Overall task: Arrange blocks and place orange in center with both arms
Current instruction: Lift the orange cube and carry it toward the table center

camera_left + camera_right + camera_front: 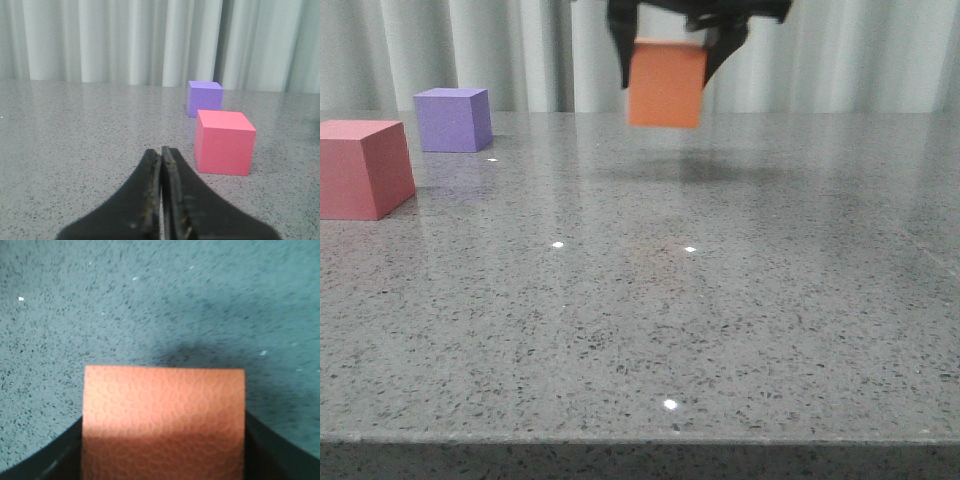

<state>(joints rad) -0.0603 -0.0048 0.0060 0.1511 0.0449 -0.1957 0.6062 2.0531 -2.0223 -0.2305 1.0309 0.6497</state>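
Observation:
I will keep holding the orange cube with my right gripper, because the orange cube's lower edge [663, 124] is still above the speckled table. I should move it about 6 cm across, toward the side with the red and purple blocks, and lower it about 4 cm before I let go.
The orange cube [666, 84] hangs in the air above the far middle of the table, held between the black fingers of my right gripper [667, 62]; its shadow lies on the tabletop beneath. In the right wrist view the orange cube [164, 422] fills the space between the fingers of the right gripper [164, 450]. The red-pink cube [362, 168] rests at the left edge, with the purple cube [453, 119] behind it. My left gripper [162, 155] is shut and empty, low over the table, short of the red-pink cube [223, 142] and the purple cube [204, 98]. It is not in the front view.
The grey speckled tabletop [650, 310] runs to a front edge close to the camera. A pale pleated curtain [860, 55] hangs behind the table's far edge.

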